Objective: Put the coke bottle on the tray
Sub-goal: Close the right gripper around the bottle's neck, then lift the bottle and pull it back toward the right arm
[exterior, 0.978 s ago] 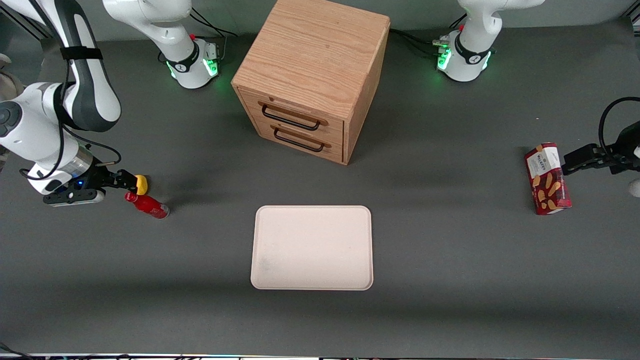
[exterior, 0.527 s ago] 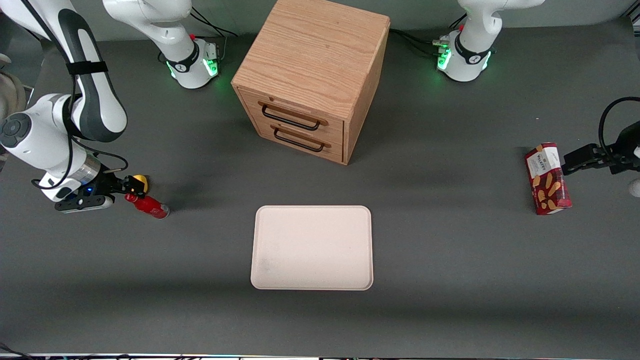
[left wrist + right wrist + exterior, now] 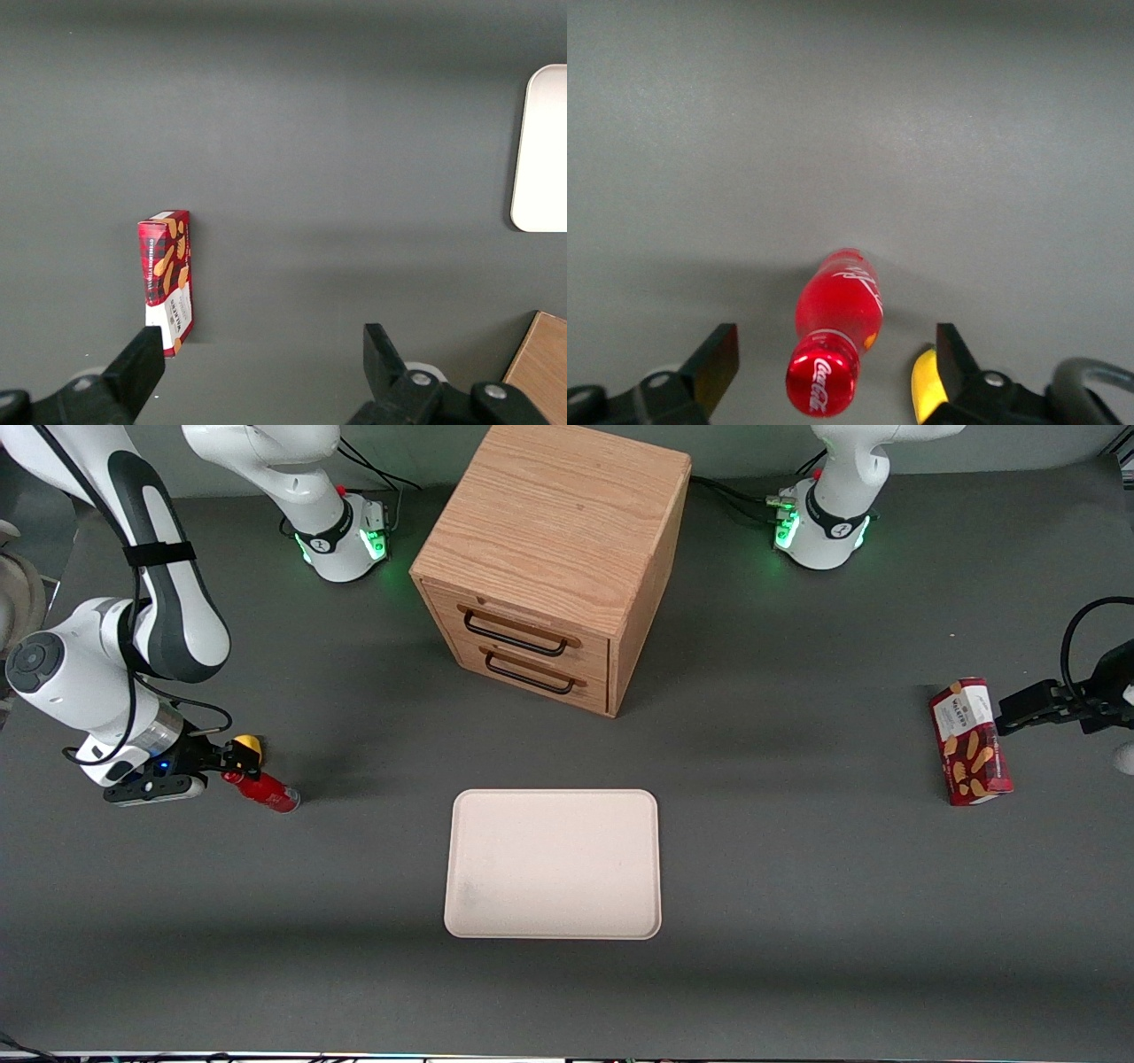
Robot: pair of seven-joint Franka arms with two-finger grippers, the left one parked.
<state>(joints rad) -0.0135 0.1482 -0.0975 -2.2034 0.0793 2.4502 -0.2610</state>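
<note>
I will put the coke bottle on the tray, so I will next grab the bottle by its end with the cap with my right gripper.
The coke bottle is a small all-red bottle standing upright on the grey table toward the working arm's end. My right gripper is down at the bottle's cap end, open, with the cap between the two fingers and touching neither. In the right wrist view the bottle points cap-first at the camera, between the open black fingers. The tray, pale cream-pink and flat, lies in the middle of the table, nearer the front camera than the cabinet.
A yellow rounded lump sits right beside the gripper's finger, a little farther from the front camera than the bottle; it also shows in the right wrist view. A wooden drawer cabinet stands mid-table. A red biscuit box lies toward the parked arm's end.
My right gripper has come down, so its fingers now straddle the bottle's cap. The bottle and yellow lump have not moved.
</note>
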